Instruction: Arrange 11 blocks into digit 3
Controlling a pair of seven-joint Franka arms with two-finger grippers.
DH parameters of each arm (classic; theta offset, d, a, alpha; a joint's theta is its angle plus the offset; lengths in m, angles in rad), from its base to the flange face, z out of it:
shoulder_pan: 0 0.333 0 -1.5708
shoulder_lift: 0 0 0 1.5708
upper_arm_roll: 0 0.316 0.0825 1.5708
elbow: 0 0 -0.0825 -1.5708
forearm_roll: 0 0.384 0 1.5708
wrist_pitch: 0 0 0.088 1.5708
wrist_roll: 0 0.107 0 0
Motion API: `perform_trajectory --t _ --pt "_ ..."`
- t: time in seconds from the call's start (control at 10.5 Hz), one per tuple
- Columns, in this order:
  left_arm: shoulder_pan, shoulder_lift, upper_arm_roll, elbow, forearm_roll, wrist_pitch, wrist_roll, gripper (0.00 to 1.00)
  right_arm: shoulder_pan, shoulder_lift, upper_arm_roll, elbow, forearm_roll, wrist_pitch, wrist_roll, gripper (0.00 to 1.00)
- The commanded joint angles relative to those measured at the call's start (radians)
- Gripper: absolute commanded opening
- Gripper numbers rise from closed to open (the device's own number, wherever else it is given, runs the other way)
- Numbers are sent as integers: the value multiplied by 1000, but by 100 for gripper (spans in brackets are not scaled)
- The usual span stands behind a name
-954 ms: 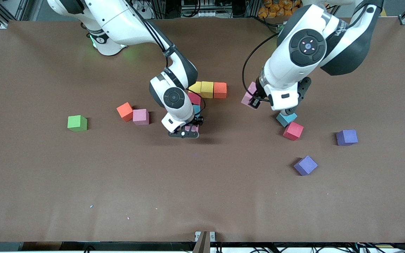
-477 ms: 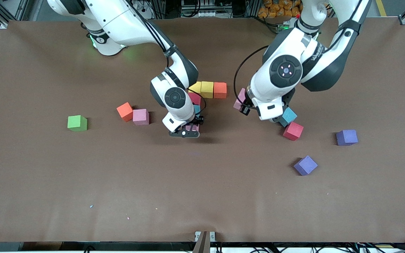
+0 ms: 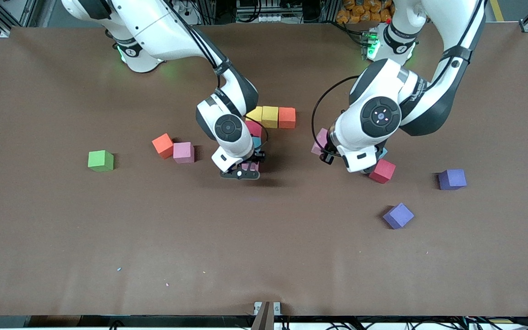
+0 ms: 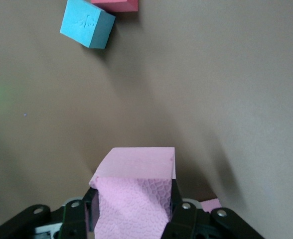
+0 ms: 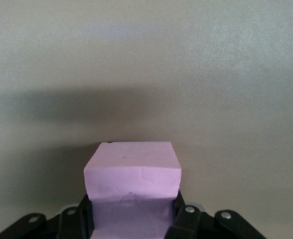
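The pink block's lower edge [image 5: 139, 143] touches its shadow on the tabletop at the far end of the column. My right gripper should open now.
A bar of two yellow blocks [image 3: 269, 116] and an orange block [image 3: 287, 117] lies mid-table. From it a red block [image 3: 254, 128] and a light blue block [image 3: 257, 141] run toward the front camera. My right gripper [image 3: 244, 173] is shut on a pink block [image 3: 249, 166] [image 5: 131, 169] at that column's near end. My left gripper [image 3: 322, 149] is shut on another pink block [image 3: 319, 140] [image 4: 134, 189], over bare table beside a red block [image 3: 382, 171] [image 4: 115, 4] and a light blue block [image 4: 86, 24]. My left hand mostly hides that light blue block in the front view.
An orange block [image 3: 162, 145] and a pink block [image 3: 184, 152] lie loose toward the right arm's end, with a green cube [image 3: 101, 160] farther out. Two purple blocks [image 3: 452, 178] [image 3: 398, 215] lie toward the left arm's end.
My left arm has carried its pink block toward the front camera's side, and its hand now covers the light blue block beside the red one. The right arm has not moved.
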Motion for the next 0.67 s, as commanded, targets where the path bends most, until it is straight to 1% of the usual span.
perform_trajectory --t 0.0,0.19,0.38,0.48,0.57 --pt "3 18 -5 -12 18 55 4 0 0 0 5 -9 9 9 13 8" --pt "-5 21 -5 -44 11 116 4 0 4 0 8 -9 9 9 46 11" --pt "-5 19 -11 -111 8 207 4 0 6 0 8 -16 9 9 47 14" --pt "-7 22 -11 -117 8 222 4 0 6 0 8 -16 9 9 47 17" --pt "-14 24 -13 -133 10 247 4 0 6 0 8 -17 9 8 47 24"
